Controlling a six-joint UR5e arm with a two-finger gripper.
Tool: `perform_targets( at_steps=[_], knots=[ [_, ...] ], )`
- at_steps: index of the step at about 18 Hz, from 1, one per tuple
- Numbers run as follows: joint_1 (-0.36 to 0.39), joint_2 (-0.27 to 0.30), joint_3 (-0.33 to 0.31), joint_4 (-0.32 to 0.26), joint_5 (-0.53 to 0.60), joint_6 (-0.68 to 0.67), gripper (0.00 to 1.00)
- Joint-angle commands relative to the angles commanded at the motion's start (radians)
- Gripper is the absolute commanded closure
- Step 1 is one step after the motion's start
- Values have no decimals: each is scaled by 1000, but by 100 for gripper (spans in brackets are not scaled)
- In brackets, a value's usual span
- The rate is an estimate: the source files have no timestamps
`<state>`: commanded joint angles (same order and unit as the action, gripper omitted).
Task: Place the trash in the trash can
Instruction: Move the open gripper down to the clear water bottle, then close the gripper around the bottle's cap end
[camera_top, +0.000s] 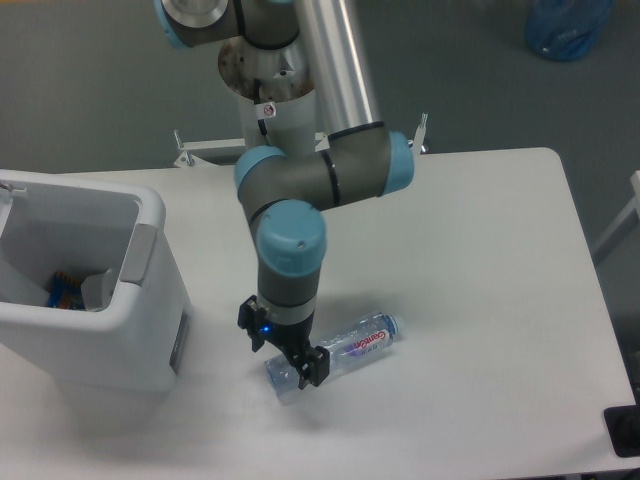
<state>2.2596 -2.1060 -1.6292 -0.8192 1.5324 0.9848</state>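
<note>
The clear plastic bottle (358, 341) needs to go in the trash can, so my gripper will grab it next by its cap end (290, 374).
A clear plastic water bottle (358, 341) with a red-purple label lies on its side on the white table, cap end pointing left. My gripper (283, 350) is down at the bottle's left, cap end. Its fingers stand apart on either side of that end, so it is open. The arm hides part of the bottle's cap end. The trash can (150, 262), a white bin with a grey handle panel, stands at the left edge. Inside it lie a whitish plastic scrap (96, 290) and a small blue-orange item (64, 289).
The robot's base column (272, 85) rises behind the table's far edge. A blue object (566, 26) sits on the floor at top right. A black object (624, 431) shows at the bottom right corner, beside the table's edge.
</note>
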Motion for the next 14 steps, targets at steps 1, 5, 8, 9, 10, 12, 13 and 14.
perform_targets(
  at_steps=[1, 5, 8, 9, 10, 12, 13, 14],
  knots=[
    [0, -12, 8, 3, 2, -2, 0],
    [-12, -43, 31, 3, 2, -2, 0],
    [-14, -74, 44, 3, 5, -6, 0],
    [-18, -81, 52, 3, 5, -6, 0],
    [-20, -86, 55, 2, 5, -6, 0],
    [-20, -92, 60, 3, 5, -6, 0],
    [-21, -95, 64, 2, 5, -6, 2],
    [-21, -98, 69, 0, 6, -6, 7]
  ],
)
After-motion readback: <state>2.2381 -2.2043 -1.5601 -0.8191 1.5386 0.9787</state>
